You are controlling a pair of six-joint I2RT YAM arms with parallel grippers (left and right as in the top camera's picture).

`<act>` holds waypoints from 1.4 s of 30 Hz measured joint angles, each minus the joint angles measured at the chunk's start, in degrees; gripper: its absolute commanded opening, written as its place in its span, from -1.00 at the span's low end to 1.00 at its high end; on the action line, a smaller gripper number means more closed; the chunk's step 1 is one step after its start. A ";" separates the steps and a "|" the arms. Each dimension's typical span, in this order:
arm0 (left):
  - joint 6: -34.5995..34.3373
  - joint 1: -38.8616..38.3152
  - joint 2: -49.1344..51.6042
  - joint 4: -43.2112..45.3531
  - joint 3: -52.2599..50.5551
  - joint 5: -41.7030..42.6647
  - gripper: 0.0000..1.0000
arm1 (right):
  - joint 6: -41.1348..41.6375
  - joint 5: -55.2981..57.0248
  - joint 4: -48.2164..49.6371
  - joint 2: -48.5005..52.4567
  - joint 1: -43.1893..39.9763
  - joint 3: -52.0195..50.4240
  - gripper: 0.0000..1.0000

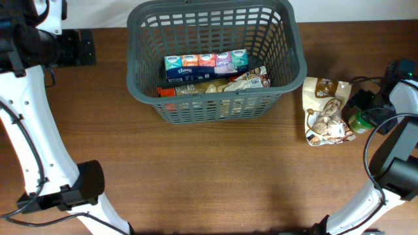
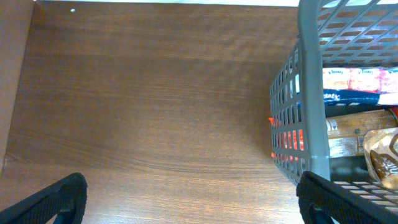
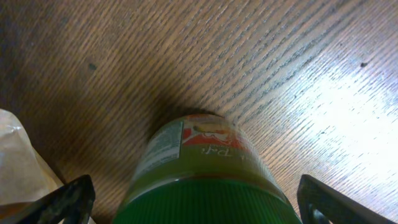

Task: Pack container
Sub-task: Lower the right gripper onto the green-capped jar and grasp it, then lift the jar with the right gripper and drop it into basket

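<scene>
My right gripper closes on the jar now, since the fingers reach level with its green lid (image 1: 358, 124) on both sides, with the snack bag (image 1: 324, 112) outside.
The container (image 1: 215, 104) is a big dark grey lattice basket at the back middle of the table. It holds a row of tissue packs (image 1: 206, 62) and snack packets (image 1: 245, 81). My right gripper (image 1: 364, 112) is at the right edge, low over a green-lidded jar (image 1: 360, 121). In the right wrist view the jar (image 3: 199, 149) fills the space between the fingers (image 3: 65, 202), with a gap on each side, so the gripper (image 3: 196, 200) is open. My left gripper (image 2: 199, 202) is open over bare wood, left of the container wall (image 2: 311, 93).
A brown and white snack bag (image 1: 325, 111) lies flat between the container and the jar; its edge (image 3: 18, 162) shows left of the jar. Black cables (image 1: 375, 81) run at the far right. A black mount (image 1: 81, 47) sits at the back left.
</scene>
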 measured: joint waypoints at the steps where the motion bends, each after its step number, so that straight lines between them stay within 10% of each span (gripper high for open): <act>1: 0.00 0.00 0.00 0.00 0.00 0.00 0.99 | 0.07 0.02 0.02 0.00 0.00 0.00 0.64; 16: 0.00 0.00 0.00 0.00 0.00 0.00 0.98 | 0.11 0.31 -0.22 0.00 0.00 0.00 0.30; 23: 0.00 0.00 0.00 -0.02 0.00 0.00 0.99 | 0.09 0.42 -1.31 -0.07 0.00 0.15 -0.90; 42: 0.00 0.00 0.00 -0.02 0.00 0.00 0.98 | 0.17 -5.73 -5.86 -5.55 0.02 3.23 -0.92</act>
